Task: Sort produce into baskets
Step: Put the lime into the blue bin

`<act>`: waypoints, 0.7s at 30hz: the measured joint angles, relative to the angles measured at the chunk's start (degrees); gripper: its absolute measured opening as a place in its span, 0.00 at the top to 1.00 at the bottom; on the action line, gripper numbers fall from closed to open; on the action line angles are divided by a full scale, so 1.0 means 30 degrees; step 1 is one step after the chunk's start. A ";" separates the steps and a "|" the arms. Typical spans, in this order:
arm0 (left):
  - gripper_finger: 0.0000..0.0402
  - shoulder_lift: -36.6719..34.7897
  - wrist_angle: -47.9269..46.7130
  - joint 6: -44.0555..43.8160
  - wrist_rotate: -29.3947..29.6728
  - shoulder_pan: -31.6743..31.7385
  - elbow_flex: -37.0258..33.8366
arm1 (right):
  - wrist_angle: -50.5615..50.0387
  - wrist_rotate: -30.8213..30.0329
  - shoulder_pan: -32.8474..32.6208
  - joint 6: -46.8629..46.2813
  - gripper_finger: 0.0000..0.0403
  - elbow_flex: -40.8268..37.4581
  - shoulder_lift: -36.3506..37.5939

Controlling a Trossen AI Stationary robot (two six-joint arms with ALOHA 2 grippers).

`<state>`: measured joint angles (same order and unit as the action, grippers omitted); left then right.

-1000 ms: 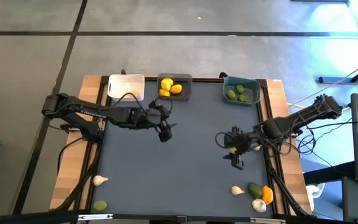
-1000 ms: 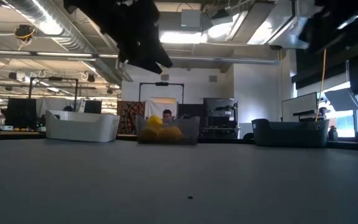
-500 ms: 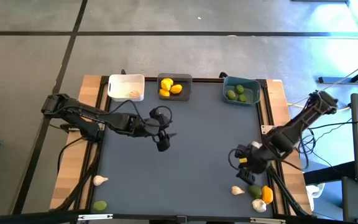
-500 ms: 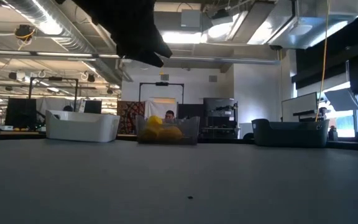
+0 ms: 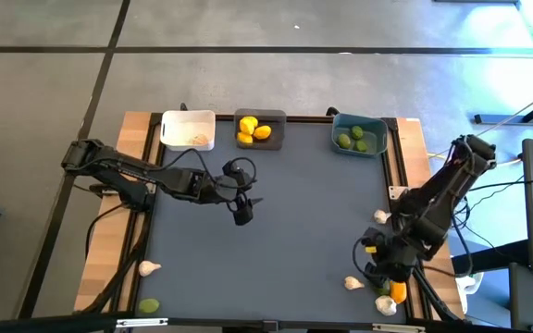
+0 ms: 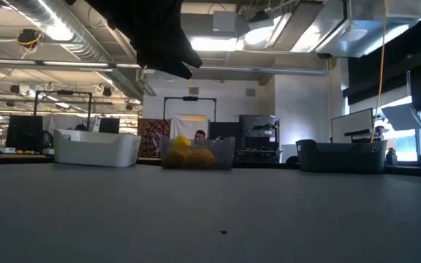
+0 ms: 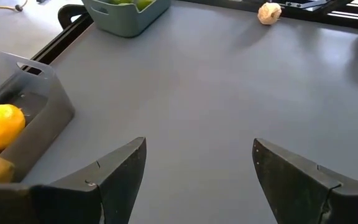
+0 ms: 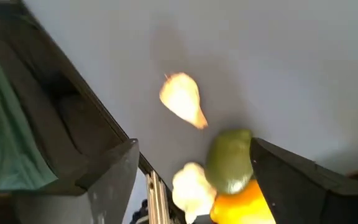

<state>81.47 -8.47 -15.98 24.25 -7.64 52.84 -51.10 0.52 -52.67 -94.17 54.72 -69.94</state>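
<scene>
Next, my right gripper should grab the dark green lime by its rounded body (image 8: 227, 160) to sort the green produce into the teal basket.
My right gripper (image 5: 378, 269) hangs open over a cluster of produce at the table's near right corner: a lime (image 8: 229, 160), two garlic bulbs (image 8: 182, 98) (image 8: 190, 186) and an orange fruit (image 8: 241, 202). Its fingers touch nothing. My left gripper (image 5: 241, 211) is open and empty above the table's middle left. At the far edge stand the white basket (image 5: 188, 129), the dark grey basket (image 5: 260, 129) with lemons, and the teal basket (image 5: 358, 135) with limes. Another garlic bulb (image 5: 380, 216) lies at the right edge. A garlic bulb (image 5: 148, 268) and a lime (image 5: 148, 304) lie at the near left.
Wooden strips (image 5: 132, 185) border the dark mat on the left and right. The mat's middle (image 5: 294, 213) is bare. In the low view the three baskets (image 6: 196, 153) stand in a row at the far edge, with my left arm (image 6: 159, 36) overhead.
My right gripper has gone toward the table's near edge and a little right, turning as it went, and now stands over the produce in the near right corner. My left gripper moved slightly toward the near edge, then kept still.
</scene>
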 joint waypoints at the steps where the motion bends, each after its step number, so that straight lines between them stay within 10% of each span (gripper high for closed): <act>1: 0.28 0.0000 -0.0006 -0.0004 -0.0006 0.0000 0.0000 | -0.0056 0.0174 -0.0231 -0.0390 0.22 0.0000 -0.0256; 21: 0.28 0.0000 0.0001 -0.0048 -0.0007 0.0000 0.0000 | 0.0004 0.3709 -0.1833 -0.2078 0.26 0.0000 -0.5442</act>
<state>81.47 -8.47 -16.12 24.23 -7.64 52.84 -51.09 11.65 -58.17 -100.40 54.72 -86.27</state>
